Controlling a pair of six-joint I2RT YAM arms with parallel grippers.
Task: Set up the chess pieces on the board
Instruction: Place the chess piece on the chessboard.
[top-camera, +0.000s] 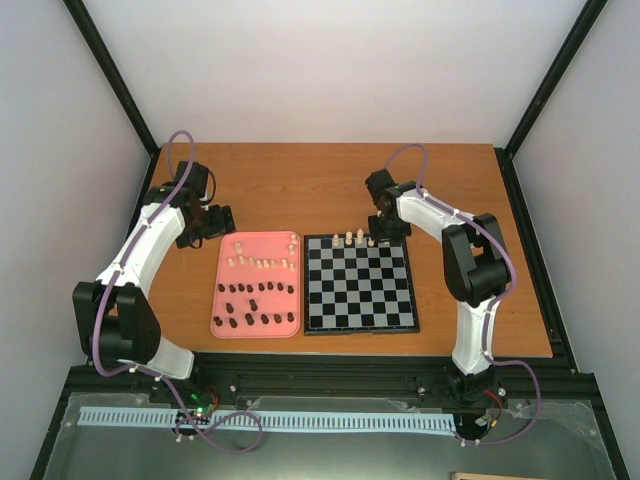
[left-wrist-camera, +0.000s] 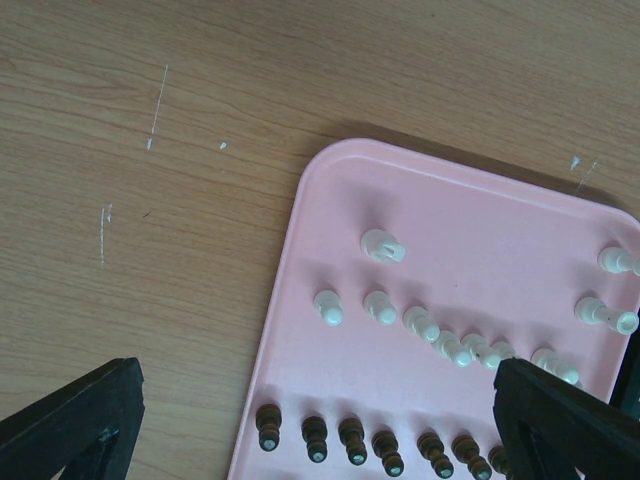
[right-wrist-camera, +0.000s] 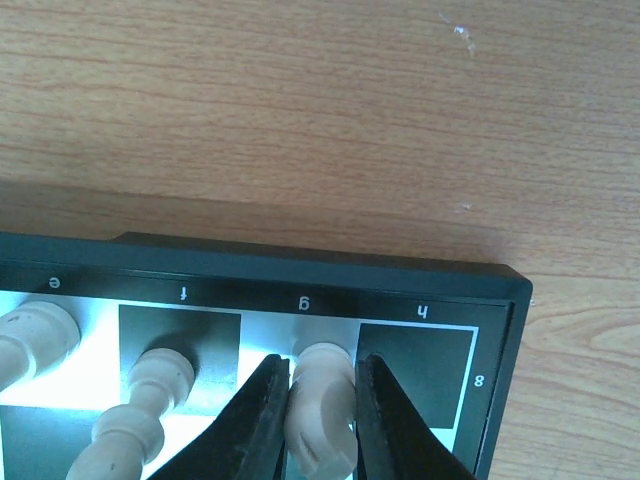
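The cream piece's base is upright in the light square marked g, near its h edge; the piece would land there, so my right gripper should release it.
The chessboard (top-camera: 360, 300) lies right of the pink tray (top-camera: 258, 248). Several cream pieces (top-camera: 354, 239) stand on its far row. My right gripper (right-wrist-camera: 320, 375) is shut on a cream piece (right-wrist-camera: 322, 400) over the light square marked g in that row, next to the corner; in the top view this gripper (top-camera: 383, 232) sits at the board's far right. Four other cream pieces (right-wrist-camera: 150, 400) stand to its left. My left gripper (left-wrist-camera: 318, 400) hangs open with nothing in it by the tray's far left corner.
The tray holds cream pieces (top-camera: 262, 263) in its far half and two rows of dark pieces (top-camera: 255, 292) nearer me. Bare wooden table (top-camera: 470, 200) surrounds the board and tray. The board's raised black rim (right-wrist-camera: 300, 265) runs just beyond the held piece.
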